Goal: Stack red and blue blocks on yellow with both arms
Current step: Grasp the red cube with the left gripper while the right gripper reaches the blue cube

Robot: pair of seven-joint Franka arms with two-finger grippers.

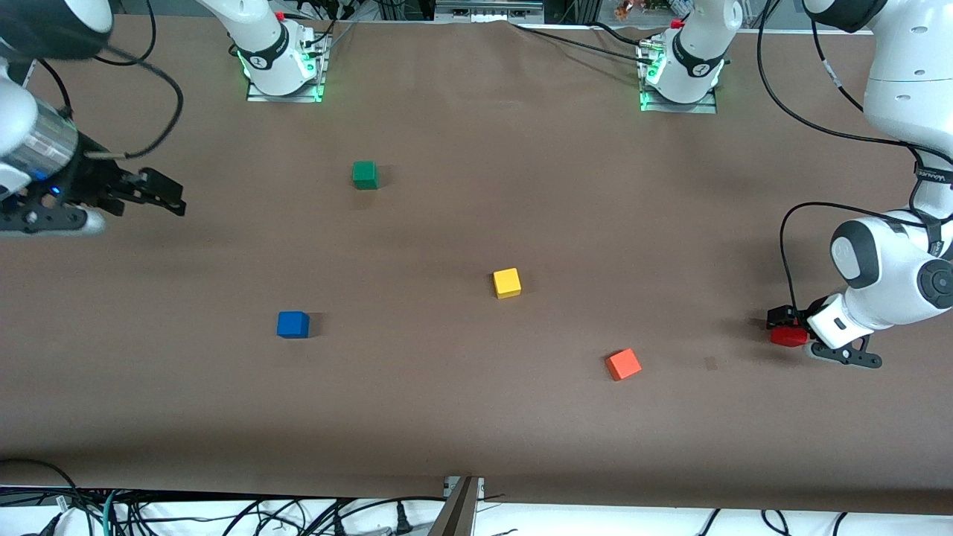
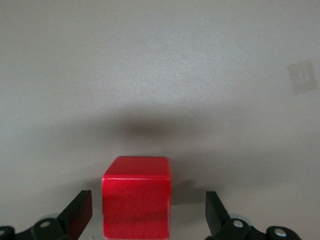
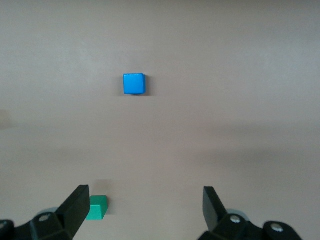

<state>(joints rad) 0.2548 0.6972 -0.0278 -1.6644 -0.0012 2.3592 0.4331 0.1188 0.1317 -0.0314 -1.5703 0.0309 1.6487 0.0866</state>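
My left gripper needs to close, as the block's sides are between its fingers in the left wrist view. Closing now would hold the red block.
The red block (image 1: 789,336) sits on the table at the left arm's end. My left gripper (image 1: 783,326) is low around it. In the left wrist view the red block (image 2: 136,197) stands between the open fingers of the left gripper (image 2: 148,210), with a gap on each side. The blue block (image 1: 292,324) lies toward the right arm's end and also shows in the right wrist view (image 3: 134,83). The yellow cube (image 1: 507,283) sits mid-table. My right gripper (image 1: 160,192) hangs open and empty in the air at the right arm's end; it also shows in the right wrist view (image 3: 146,207).
A green cube (image 1: 365,175) lies farther from the front camera than the blue block and shows in the right wrist view (image 3: 97,207). An orange cube (image 1: 623,364) lies nearer the front camera than the yellow cube. A small tape patch (image 1: 711,363) marks the brown table cover.
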